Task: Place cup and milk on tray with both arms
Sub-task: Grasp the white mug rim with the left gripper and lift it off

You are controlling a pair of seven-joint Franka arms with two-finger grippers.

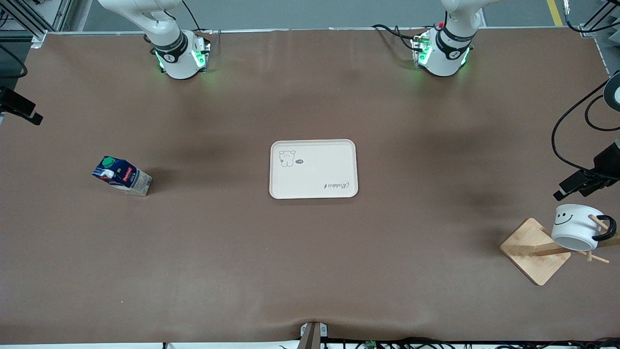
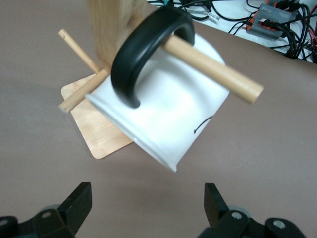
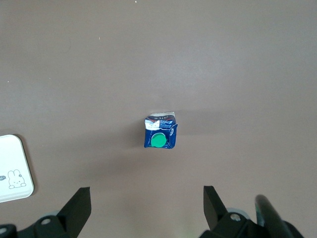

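My left gripper's fingers stop short of the cup's white rim (image 1: 578,208) (image 2: 131,137), so it is too early to close on it; they should move about 4 cm across toward that rim and about 3 cm up first.
The cup (image 1: 574,228) hangs by its black handle on a peg of a wooden rack at the left arm's end of the table; the left wrist view shows it (image 2: 168,114) close up. My left gripper (image 1: 564,191) is open and empty, in the air just beside the cup; its jaws (image 2: 147,201) stand wide apart. The milk (image 1: 122,175) stands upright at the right arm's end. My right gripper (image 3: 147,203) is open and empty, high over the milk (image 3: 159,134); it is partly in the front view. The tray (image 1: 314,169) lies bare at mid-table.
The rack's square wooden base (image 1: 533,249) stands near the table's edge, with bare pegs (image 2: 79,49) sticking out. Black cables (image 1: 571,131) hang over the left arm's end. A tray corner (image 3: 12,168) shows in the right wrist view.
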